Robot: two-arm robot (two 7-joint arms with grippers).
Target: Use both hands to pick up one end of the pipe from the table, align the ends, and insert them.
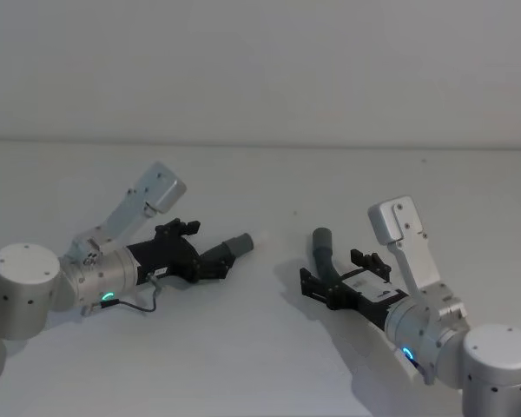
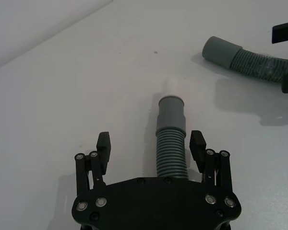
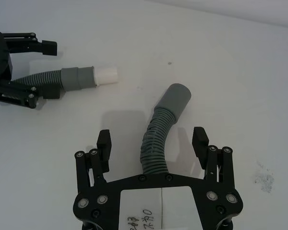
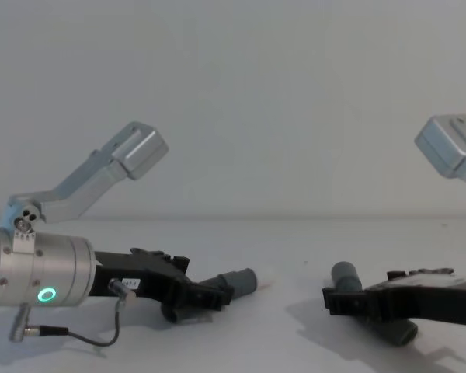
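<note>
I should grab the curved pipe piece by its ribbed section [image 3: 156, 143] with my right gripper. This leaves the curved pipe piece's plain grey cuff [image 3: 174, 101] free to take the white tip.
Two ribbed dark grey pipe pieces lie on the pale table [image 1: 260, 347]. The left piece [image 2: 171, 148] ends in a grey cuff [image 2: 171, 115] with a white tip [image 2: 172, 85]. My left gripper [image 2: 150, 140] is open, and its fingers straddle this piece with a gap on each side. The right piece [image 3: 155, 141] curves up to a plain grey cuff [image 3: 176, 98]. My right gripper [image 3: 152, 136] is open around it in the same way. In the head view the left gripper [image 1: 204, 248] and right gripper [image 1: 332, 269] face each other, and the two cuffs [image 1: 240, 243] [image 1: 321, 235] lie apart.
The table runs back to a plain pale wall [image 1: 260, 69]. Bare table [image 1: 282, 217] lies between and behind the two pipe pieces. A thin black cable [image 1: 135, 304] loops beside the left wrist.
</note>
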